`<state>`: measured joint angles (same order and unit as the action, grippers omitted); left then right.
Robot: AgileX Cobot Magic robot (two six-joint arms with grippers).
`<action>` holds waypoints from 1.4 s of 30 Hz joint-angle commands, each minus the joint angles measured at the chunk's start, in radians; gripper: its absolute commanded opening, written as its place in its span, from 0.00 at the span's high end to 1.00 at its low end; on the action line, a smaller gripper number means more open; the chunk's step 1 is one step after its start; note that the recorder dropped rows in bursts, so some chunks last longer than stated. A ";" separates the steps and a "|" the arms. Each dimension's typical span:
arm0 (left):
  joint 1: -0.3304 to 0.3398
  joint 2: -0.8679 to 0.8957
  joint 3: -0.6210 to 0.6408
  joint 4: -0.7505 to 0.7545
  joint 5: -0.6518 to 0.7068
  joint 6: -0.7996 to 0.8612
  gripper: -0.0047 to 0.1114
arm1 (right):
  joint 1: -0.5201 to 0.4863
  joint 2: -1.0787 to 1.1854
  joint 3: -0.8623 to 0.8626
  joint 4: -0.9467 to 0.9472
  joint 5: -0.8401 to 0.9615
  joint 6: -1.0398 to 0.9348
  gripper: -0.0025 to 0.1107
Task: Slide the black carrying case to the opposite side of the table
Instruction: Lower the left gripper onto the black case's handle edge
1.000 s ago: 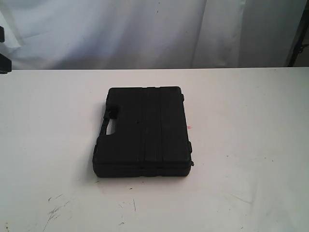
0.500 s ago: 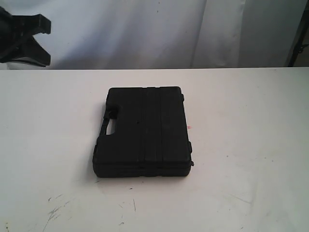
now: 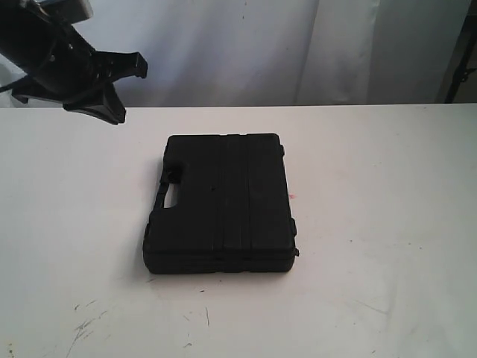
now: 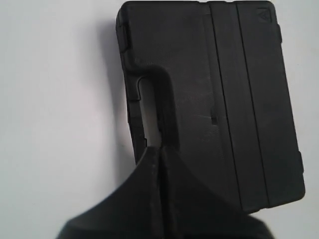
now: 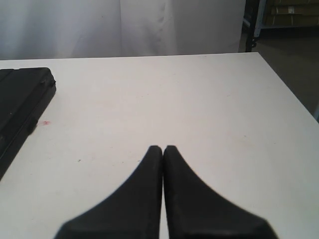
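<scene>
My left gripper will next grab the black case (image 3: 221,203) by its cut-out handle (image 3: 170,195), so that it can slide the case across to the opposite side of the table.
The black case (image 3: 221,203) lies flat near the middle of the white table (image 3: 387,224), with its cut-out handle (image 3: 170,195) on its left edge. My left gripper (image 3: 112,86) hangs in the air at the upper left, well above and apart from the case. In the left wrist view its jaws (image 4: 158,148) are pressed shut and empty, looking down over the handle (image 4: 149,107) of the case (image 4: 224,99). My right gripper (image 5: 163,148) is shut and empty over bare table, with a corner of the case (image 5: 20,99) off to one side. It does not show in the exterior view.
A tiny red dot (image 3: 292,196) marks the table just right of the case. Dark scratches (image 3: 86,324) show near the front left. A pale curtain (image 3: 261,45) hangs behind the far edge. In the right wrist view the table's side edge (image 5: 289,94) drops to the floor.
The left arm has swung into the exterior view from the upper left and moved rightward toward the case. The case has not moved.
</scene>
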<state>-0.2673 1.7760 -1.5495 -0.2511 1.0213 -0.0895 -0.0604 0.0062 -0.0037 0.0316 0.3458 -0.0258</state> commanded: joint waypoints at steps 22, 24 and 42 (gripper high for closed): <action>-0.004 0.281 -0.101 -0.016 0.020 0.022 0.45 | -0.004 -0.006 0.004 0.002 -0.002 -0.004 0.98; -0.004 0.306 -0.131 -0.018 0.039 0.022 0.46 | -0.004 -0.006 0.004 0.002 -0.002 -0.004 0.98; -0.004 0.446 -0.167 -0.028 -0.002 0.090 0.51 | -0.004 -0.006 0.004 0.002 -0.002 -0.004 0.98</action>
<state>-0.2673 2.2197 -1.7076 -0.2658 1.0461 -0.0100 -0.0604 0.0062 -0.0037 0.0316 0.3458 -0.0258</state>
